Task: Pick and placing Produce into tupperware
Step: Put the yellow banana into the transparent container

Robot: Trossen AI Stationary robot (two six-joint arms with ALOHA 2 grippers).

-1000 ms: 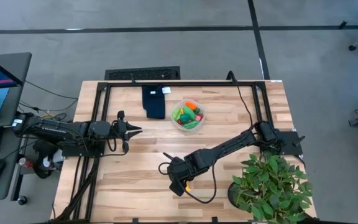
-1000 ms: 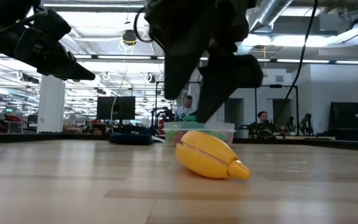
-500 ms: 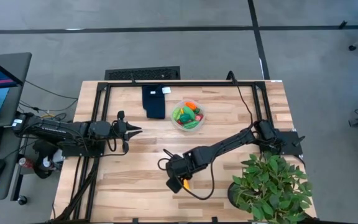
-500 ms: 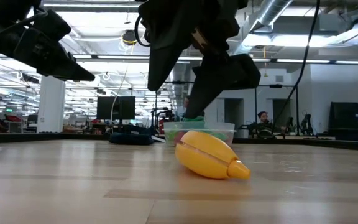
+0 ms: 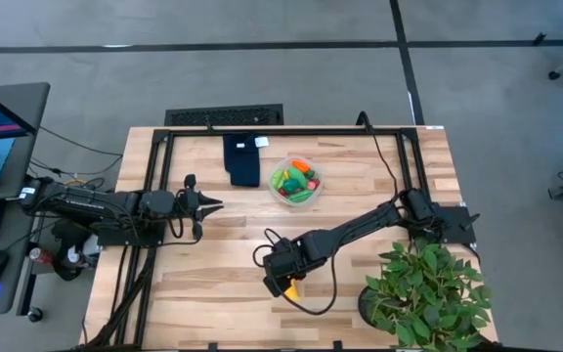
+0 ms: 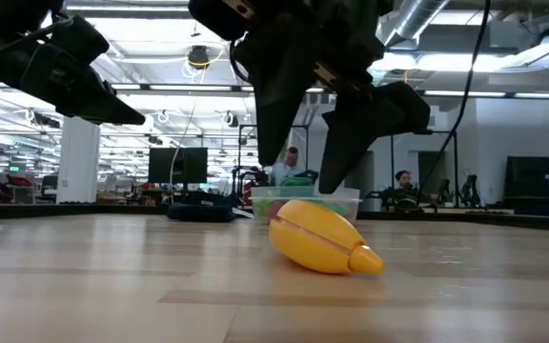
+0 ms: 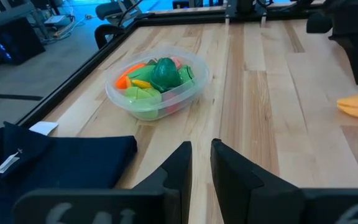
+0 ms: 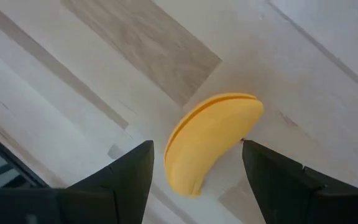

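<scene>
The right gripper isn't ready to close on the yellow banana yet. Its fingers stop above the banana's sides and would miss the banana now, so they need to go lower first.
A yellow toy banana [image 5: 291, 289] lies on its side on the wooden table near the front edge, also seen in the low view [image 6: 322, 236]. My right gripper [image 8: 196, 147] hangs open just above it, pointing steeply down. One finger stands on either side of the banana [image 8: 210, 140] without touching it. The clear round tupperware [image 5: 296, 182] stands farther back, holding several green, orange and red produce pieces [image 7: 157, 81]. My left gripper [image 5: 218, 203] waits shut at the table's left, above the wood.
A dark blue folded cloth [image 5: 243, 159] lies left of the tupperware at the far edge. A leafy potted plant [image 5: 423, 293] fills the near right corner. Black frame rails [image 5: 154, 166] run along the table's left, far and right sides.
My right gripper has rolled about its own pointing line above the banana and stayed open. The banana has not moved.
</scene>
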